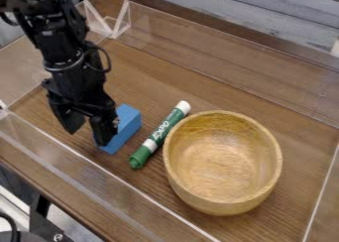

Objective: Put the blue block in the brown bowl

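I am not ready to close yet: my fingers are still too high for the blue block (126, 128), so I could miss the block now. My gripper needs to move down about 3 cm first and then close on it.
The blue block (126, 128) lies on the wooden table, left of the brown bowl (223, 160). My black gripper (82, 129) points straight down just left of the block, its jaws open. The nearer finger (102, 130) covers the block's left end; I cannot tell whether it touches. Nothing is held. The bowl is empty and stands at the lower right, apart from the gripper.
A green-and-white marker pen (159, 135) lies diagonally between the block and the bowl. Clear acrylic walls (79, 177) fence the table at the front, left and back. A small clear stand (119, 23) sits at the back left.
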Controlling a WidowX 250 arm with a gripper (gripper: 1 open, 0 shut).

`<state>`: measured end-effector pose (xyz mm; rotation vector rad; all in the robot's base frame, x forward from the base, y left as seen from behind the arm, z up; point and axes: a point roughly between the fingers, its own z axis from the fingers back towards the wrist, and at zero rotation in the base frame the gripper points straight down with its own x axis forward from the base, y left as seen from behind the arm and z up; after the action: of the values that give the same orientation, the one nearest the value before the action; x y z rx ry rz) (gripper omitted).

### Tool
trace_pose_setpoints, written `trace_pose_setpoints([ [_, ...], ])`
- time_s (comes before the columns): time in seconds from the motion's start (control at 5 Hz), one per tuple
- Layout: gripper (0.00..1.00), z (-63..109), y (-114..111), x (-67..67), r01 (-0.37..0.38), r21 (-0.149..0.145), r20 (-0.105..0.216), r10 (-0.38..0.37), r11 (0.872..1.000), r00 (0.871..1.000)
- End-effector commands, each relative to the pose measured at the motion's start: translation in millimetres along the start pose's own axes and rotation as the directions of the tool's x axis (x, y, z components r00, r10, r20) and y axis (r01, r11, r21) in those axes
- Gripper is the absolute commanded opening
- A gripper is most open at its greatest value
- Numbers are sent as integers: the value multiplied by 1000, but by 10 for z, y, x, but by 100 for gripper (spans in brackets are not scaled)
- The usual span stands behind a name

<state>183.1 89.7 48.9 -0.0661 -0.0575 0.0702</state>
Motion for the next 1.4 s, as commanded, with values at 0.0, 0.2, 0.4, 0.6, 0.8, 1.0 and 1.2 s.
trace_pose_setpoints([
  [0.0, 100, -5, 7, 71, 4, 6, 32, -4, 1000, 999],
  [0.2, 100, -62, -2, 84, 7, -1, 36, -7, 1000, 999],
  [0.4, 100, -110, -5, 103, 9, -7, 40, -8, 1000, 999],
  [0.6, 100, -154, -3, 124, 10, -13, 45, -10, 1000, 999],
  [0.8, 100, -189, 3, 149, 12, -18, 51, -11, 1000, 999],
  [1.0, 100, -208, 4, 170, 12, -23, 55, -11, 1000, 998],
  [1.2, 100, -220, 5, 187, 11, -27, 58, -9, 1000, 998],
])
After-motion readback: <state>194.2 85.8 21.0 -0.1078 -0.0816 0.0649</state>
